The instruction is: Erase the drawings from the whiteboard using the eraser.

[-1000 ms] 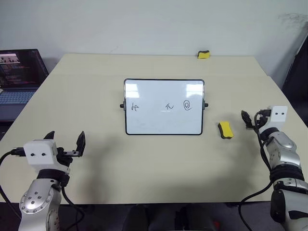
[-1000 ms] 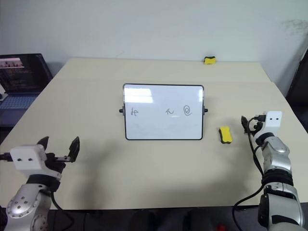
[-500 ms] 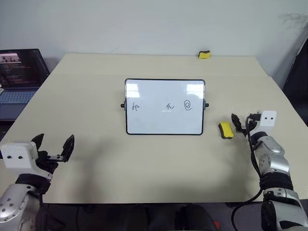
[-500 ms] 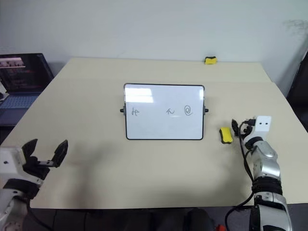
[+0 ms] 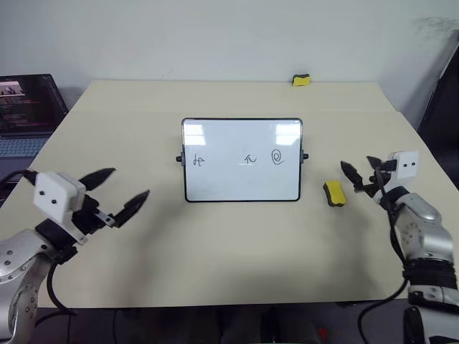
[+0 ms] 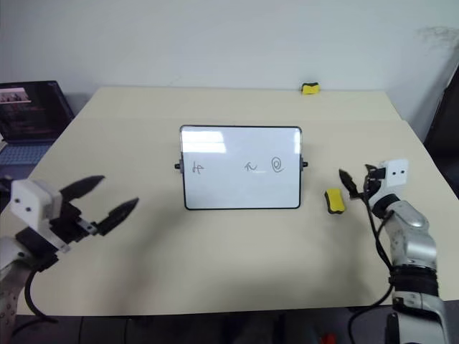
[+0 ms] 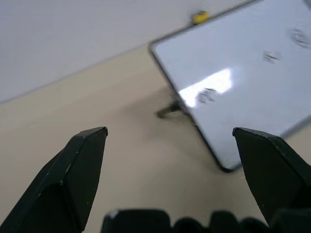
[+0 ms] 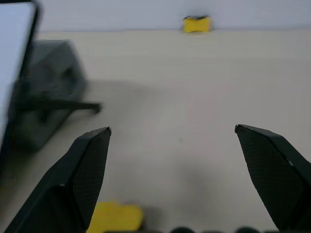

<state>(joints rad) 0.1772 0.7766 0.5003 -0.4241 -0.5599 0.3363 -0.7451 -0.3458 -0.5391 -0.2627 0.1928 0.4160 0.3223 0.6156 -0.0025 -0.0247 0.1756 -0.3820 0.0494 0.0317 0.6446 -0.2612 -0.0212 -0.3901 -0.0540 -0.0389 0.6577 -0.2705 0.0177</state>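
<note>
The yellow eraser point(image 5: 334, 193) is low and still short of my open fingers, so it isn't time to close yet. My right gripper should first move about 4 cm down and about 3 cm toward the eraser, and then close on it.
The whiteboard point(image 5: 242, 179) stands tilted at the table's middle with the drawings on it: a hash scribble point(image 5: 200, 160), a zigzag mark point(image 5: 249, 159) and a spiral point(image 5: 277, 156). The eraser point(image 5: 333, 193), a small yellow block with a dark side, lies on the table just right of the board. My right gripper point(image 5: 356, 165) hovers open right beside the eraser, a little above it and apart from it; the right wrist view has the eraser point(image 8: 116, 216) low between its fingers. My left gripper point(image 5: 123, 188) is open near the table's left front, pointing toward the board point(image 7: 243, 87).
A second yellow block point(image 5: 302, 79) sits at the table's far edge. An open laptop point(image 5: 25, 107) stands on a lower surface beyond the table's left edge. A dark chair back point(image 5: 441, 107) is at the far right.
My left gripper has risen and swung to the right, so it now points at the board. My right gripper has moved left, close to the eraser. Both stay open.
</note>
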